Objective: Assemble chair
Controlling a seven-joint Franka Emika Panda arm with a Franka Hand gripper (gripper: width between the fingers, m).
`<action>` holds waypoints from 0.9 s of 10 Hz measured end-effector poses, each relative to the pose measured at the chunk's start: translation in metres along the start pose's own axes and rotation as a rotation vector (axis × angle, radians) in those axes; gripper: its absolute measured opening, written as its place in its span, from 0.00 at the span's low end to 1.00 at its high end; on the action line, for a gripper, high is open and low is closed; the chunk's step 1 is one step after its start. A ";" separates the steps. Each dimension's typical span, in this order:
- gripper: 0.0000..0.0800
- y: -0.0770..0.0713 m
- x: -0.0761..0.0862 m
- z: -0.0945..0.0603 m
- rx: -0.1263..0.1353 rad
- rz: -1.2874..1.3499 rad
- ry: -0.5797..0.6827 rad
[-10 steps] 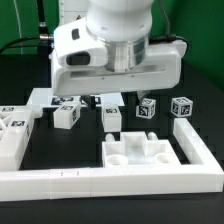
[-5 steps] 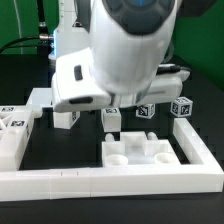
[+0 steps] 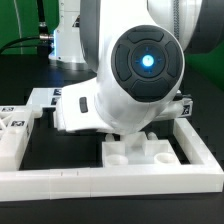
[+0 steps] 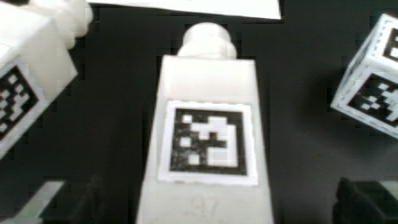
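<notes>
The long white block would be caught if I closed my gripper now, as my fingertips are beside the long white block's near end. It is time to close my gripper on the block.
In the wrist view a long white chair block with a square black-and-white tag lies lengthwise right under the camera. My gripper is open, and its dark fingertips stand on either side of the block's near end with a gap on each side. Another tagged white chair part and a tagged cube sit beside it, one on one side and one on the other. In the exterior view the arm's big white wrist hides the gripper and that block. A notched white chair block lies in front of the arm.
The long white L-shaped border rail runs along the front and up the exterior view's right. A tagged white piece lies at the exterior view's left, with another white part behind it. A tagged cube peeks out at the right.
The arm has tilted and come down toward the camera. It now covers the small tagged cubes and the upright block that showed before. The gripper has stayed open.
</notes>
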State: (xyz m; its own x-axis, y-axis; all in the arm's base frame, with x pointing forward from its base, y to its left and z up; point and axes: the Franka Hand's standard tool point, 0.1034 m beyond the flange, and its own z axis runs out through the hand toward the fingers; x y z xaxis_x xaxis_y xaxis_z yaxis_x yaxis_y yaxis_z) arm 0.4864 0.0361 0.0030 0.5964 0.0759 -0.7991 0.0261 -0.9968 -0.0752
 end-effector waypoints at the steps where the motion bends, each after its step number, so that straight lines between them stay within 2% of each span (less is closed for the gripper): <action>1: 0.81 0.000 0.000 0.000 0.000 -0.001 0.001; 2: 0.68 -0.002 0.000 0.000 -0.001 -0.004 0.002; 4: 0.36 -0.002 0.000 0.000 -0.001 -0.007 0.002; 9: 0.36 -0.004 -0.006 -0.019 0.000 -0.043 0.025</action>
State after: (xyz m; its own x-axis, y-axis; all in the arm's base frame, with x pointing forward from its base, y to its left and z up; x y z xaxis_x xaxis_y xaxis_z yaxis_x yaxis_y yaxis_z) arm 0.4976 0.0387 0.0195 0.6145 0.1178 -0.7801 0.0518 -0.9927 -0.1091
